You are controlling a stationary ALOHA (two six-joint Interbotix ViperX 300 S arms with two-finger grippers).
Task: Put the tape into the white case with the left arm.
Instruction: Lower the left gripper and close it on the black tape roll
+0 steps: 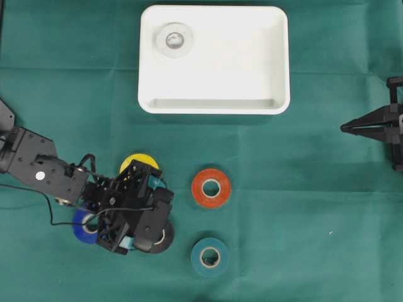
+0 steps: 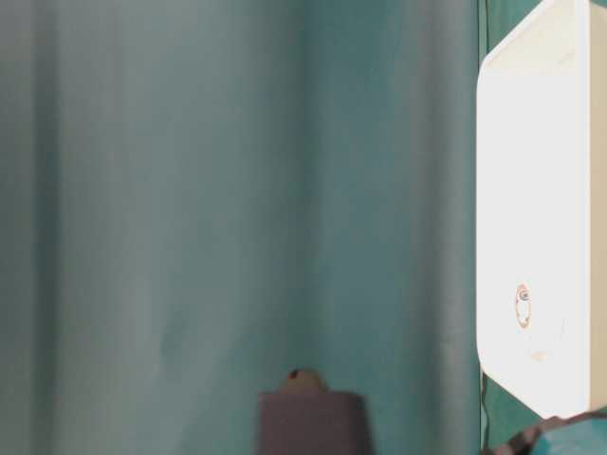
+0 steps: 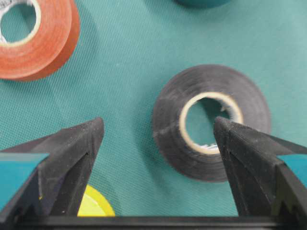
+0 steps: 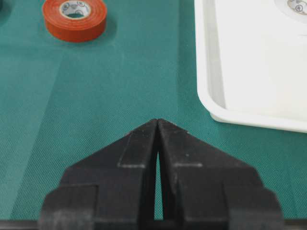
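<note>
My left gripper is about to grab the black tape roll by its ring side (image 3: 168, 120), so that it can put the roll into the white case.
The white case (image 1: 214, 106) lies at the top middle of the green cloth, with a clear tape roll (image 1: 174, 40) in its left corner. My left gripper (image 1: 151, 221), with teal bands, is open and low over a black tape roll (image 1: 165, 239). In the left wrist view the gripper (image 3: 158, 125) straddles the left wall of the black roll (image 3: 168, 120). One fingertip (image 3: 225, 132) is at the roll's hole, the other (image 3: 91, 132) outside on the cloth. My right gripper (image 1: 345, 128) is shut and empty at the right edge, as the right wrist view (image 4: 157, 122) shows.
An orange roll (image 1: 211, 187) and a teal roll (image 1: 210, 257) lie right of the left gripper. A yellow roll (image 1: 138, 163) and a blue roll (image 1: 80, 228) sit partly under the left arm. The case rim (image 4: 211, 72) is to the left of the right gripper.
</note>
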